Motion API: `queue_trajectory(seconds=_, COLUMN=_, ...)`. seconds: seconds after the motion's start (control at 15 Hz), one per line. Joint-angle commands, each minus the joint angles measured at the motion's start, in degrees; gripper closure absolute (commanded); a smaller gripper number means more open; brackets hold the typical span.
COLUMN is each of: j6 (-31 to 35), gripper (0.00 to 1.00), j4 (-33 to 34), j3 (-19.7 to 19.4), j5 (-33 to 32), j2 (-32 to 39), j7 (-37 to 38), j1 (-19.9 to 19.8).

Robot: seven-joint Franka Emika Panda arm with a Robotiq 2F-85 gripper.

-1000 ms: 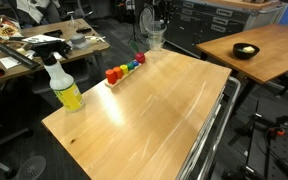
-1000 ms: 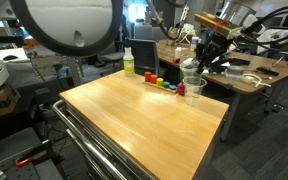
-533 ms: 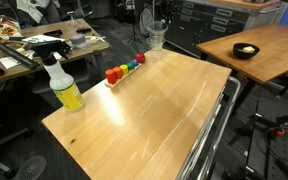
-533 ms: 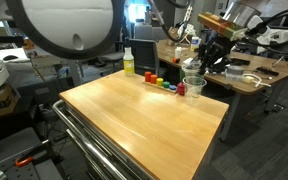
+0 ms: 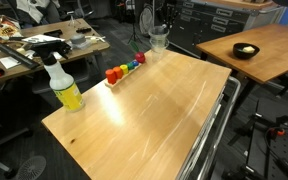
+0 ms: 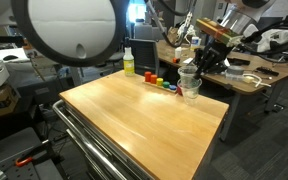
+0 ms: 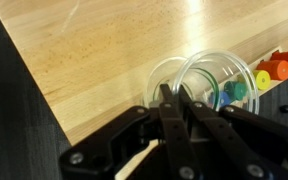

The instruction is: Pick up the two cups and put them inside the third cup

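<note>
My gripper needs to let go of the clear cup now, because the cup would fall into the second one, as both outside views show one stack [image 5: 159, 40].
My gripper [image 7: 174, 95] is shut on the rim of a clear cup [image 7: 224, 70] at the far corner of the wooden table [image 5: 154, 110]. A second clear cup [image 7: 154, 80] stands right under and beside it, and their rims overlap in the wrist view. In both exterior views the cups show as one clear stack [image 5: 159, 40] [image 6: 189, 80] below the gripper [image 6: 202, 58]. I cannot make out a third cup apart from these.
A row of small coloured blocks [image 5: 124, 68] [image 6: 164, 82] [image 7: 274, 68] lies next to the cups. A spray bottle with a yellow label [image 5: 64, 88] [image 6: 129, 62] stands at a table corner. Cluttered desks surround the table.
The gripper with the clear cup has come down a little toward the cup standing on the table. The blocks and the bottle have not moved.
</note>
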Motion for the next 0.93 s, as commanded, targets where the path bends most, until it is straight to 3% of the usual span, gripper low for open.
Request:
queue_trajectory(seconds=0.0, j6=-1.84, gripper=0.84, j4=2.07, j3=0.5, j5=0.4, j2=0.83, j7=2.0, j1=-0.08)
queue_trajectory(seconds=0.07, j6=-1.4, gripper=0.66, j4=2.27, j3=0.52, j5=0.43, j2=0.88, j7=2.06, j1=-0.07)
queue_trajectory(seconds=0.13, j6=-1.04, gripper=0.59, j4=2.06, j3=0.5, j5=0.39, j2=0.77, j7=2.07, j1=-0.04)
queue_trajectory(seconds=0.2, j6=-0.87, gripper=0.64, j4=1.94, j3=0.47, j5=0.32, j2=0.68, j7=2.03, j1=-0.01)
queue_trajectory(seconds=0.27, j6=-0.77, gripper=0.45, j4=1.77, j3=0.4, j5=0.19, j2=0.55, j7=1.9, j1=0.04)
queue_trajectory(seconds=0.67, j6=-1.18, gripper=0.01, j4=1.19, j3=-0.12, j5=-0.55, j2=-0.21, j7=1.78, j1=0.05)
queue_trajectory(seconds=0.87, j6=-3.84, gripper=0.0, j4=0.33, j3=-1.3, j5=-2.88, j2=-2.42, j7=0.58, j1=0.5)
